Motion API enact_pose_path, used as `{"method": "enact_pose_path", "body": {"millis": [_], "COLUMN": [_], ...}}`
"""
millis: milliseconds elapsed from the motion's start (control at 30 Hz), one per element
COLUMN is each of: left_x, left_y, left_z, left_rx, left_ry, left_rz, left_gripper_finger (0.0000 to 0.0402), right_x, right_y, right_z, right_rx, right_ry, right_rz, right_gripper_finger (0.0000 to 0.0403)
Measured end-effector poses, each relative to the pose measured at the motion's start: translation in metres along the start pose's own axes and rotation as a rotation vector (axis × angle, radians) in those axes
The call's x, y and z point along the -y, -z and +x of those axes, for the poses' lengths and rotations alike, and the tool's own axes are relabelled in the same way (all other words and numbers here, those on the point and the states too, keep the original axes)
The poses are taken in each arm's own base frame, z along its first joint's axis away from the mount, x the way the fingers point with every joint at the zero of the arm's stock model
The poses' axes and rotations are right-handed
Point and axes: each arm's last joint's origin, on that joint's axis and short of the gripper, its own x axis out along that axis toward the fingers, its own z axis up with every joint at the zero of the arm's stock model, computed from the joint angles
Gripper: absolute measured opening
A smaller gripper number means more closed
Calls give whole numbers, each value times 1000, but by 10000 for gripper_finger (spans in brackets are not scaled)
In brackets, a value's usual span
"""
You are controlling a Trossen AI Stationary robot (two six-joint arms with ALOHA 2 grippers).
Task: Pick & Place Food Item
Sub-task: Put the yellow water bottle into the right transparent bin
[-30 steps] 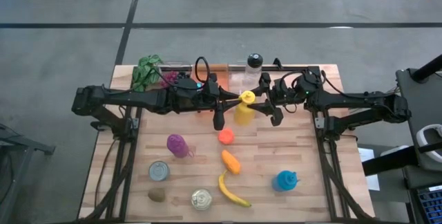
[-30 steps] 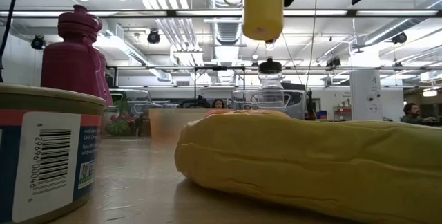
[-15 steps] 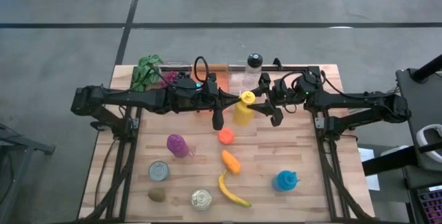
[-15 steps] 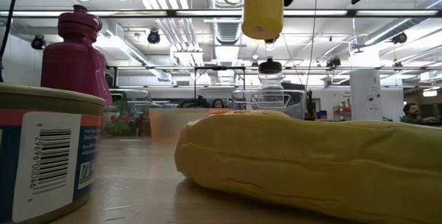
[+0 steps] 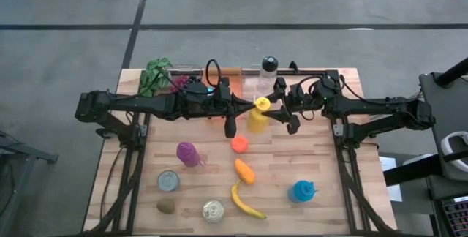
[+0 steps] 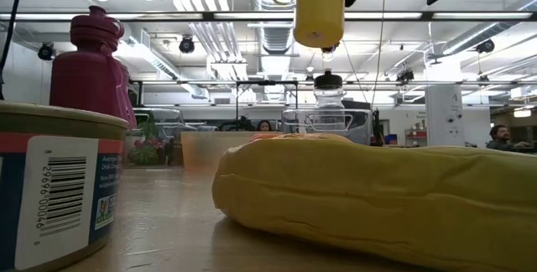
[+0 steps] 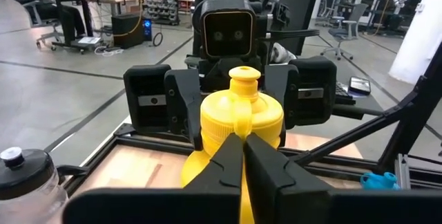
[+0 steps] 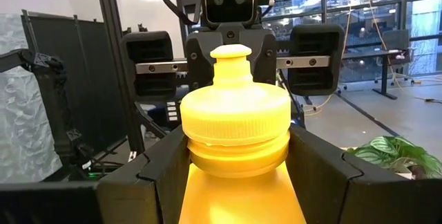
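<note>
My left gripper is shut short of the yellow cap [image 7: 242,113]. The gripper reopens next, then reaches over the cap to close on the spout [image 7: 244,79].
A yellow squeeze bottle [image 5: 257,118] with a yellow cap hangs upright, high above the table's far middle [image 6: 319,7]. My right gripper [image 8: 238,165] is shut on it from the table's right. My left gripper [image 7: 242,158] faces it from the left with its fingers shut together. Their tips stand right at the side of the cap [image 7: 238,124]. My right gripper pinches the bottle's neck just under the cap [image 8: 238,156], one finger [image 8: 162,169] on each side. The fingers come level from the table's right. The bottle hangs upright, lifted clear of the table. My left gripper's shut fingertips [image 7: 228,162] are at the cap's side; I cannot tell whether they touch it.
On the table lie a purple bottle [image 5: 187,153], a red ball [image 5: 239,144], a carrot [image 5: 244,171], a banana [image 5: 245,202], two cans [image 5: 168,181] [image 5: 213,211], a kiwi [image 5: 166,206] and a blue bottle [image 5: 302,191]. A clear bottle [image 5: 268,72] and greens [image 5: 156,76] are at the far edge.
</note>
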Motion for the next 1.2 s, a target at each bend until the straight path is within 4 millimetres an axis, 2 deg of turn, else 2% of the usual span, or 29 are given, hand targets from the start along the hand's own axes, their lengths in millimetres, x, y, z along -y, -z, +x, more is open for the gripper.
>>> {"method": "enact_pose_path", "body": {"millis": [667,1000,1200], "left_x": [1,2,3], "left_y": [-7,-23,-29], "left_z": [-5,-20,-19], "left_rx": [-73,-43,23], "left_ry": [4,9,15], "left_rz": [-34,-36,-41], "left_gripper_finger": [174,214,221], "right_x": [1,1,1], "right_y": [1,3,3], "right_z": [0,0,0], "right_rx": [-7,-30,-28], "right_ry": [18,15,13], "right_rz": [0,9,7], "right_gripper_finger": [201,201,201]}}
